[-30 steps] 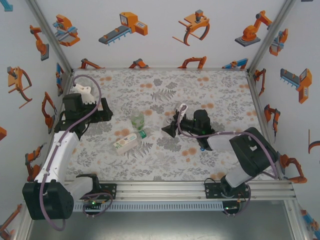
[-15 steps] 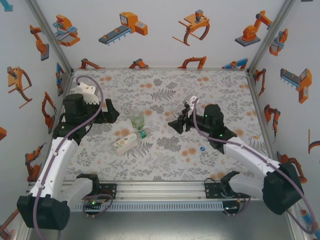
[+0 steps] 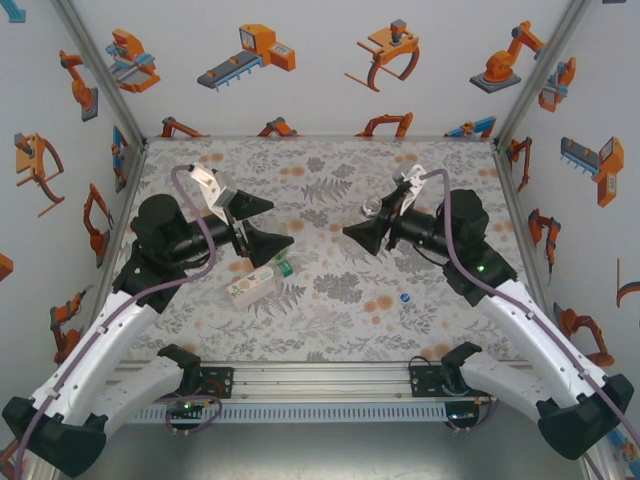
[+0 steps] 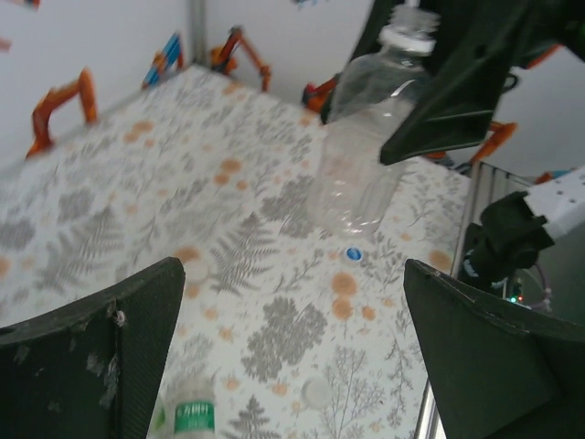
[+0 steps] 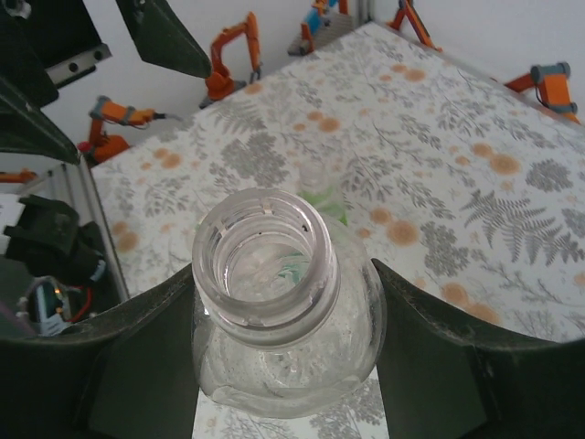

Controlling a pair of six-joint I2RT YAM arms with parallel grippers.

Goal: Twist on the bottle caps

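Note:
The left gripper reaches the clear bottle next and grabs its lower body [image 4: 356, 187]. This leaves the bottle's threaded opening free to screw on the blue cap [image 4: 353, 253].
My right gripper [image 3: 366, 220] is shut on the clear bottle [image 3: 374, 208] and holds it above the table right of centre. In the right wrist view that clear bottle [image 5: 292, 366] sits between the two fingers of the right gripper [image 5: 288, 343], its threaded mouth uncapped and facing the camera. My left gripper [image 3: 280, 224] hangs open left of centre, jaws wide and nothing between them. The left wrist view looks between the open left gripper [image 4: 291, 302] at the clear bottle [image 4: 361, 155] and the blue cap [image 4: 353, 253] on the table. The labelled bottle [image 3: 252, 285] lies on its side.
The blue cap [image 3: 405, 297] lies alone on the patterned table [image 3: 330, 330] near the right arm. A green bottle [image 5: 322, 194] stands beyond the held one. The labelled bottle [image 4: 192, 416] lies just below the left gripper. Enclosure walls ring the table.
The right gripper has carried the clear bottle up and to the right. The left gripper has swung in toward the centre and now covers the spot where the green bottle stood.

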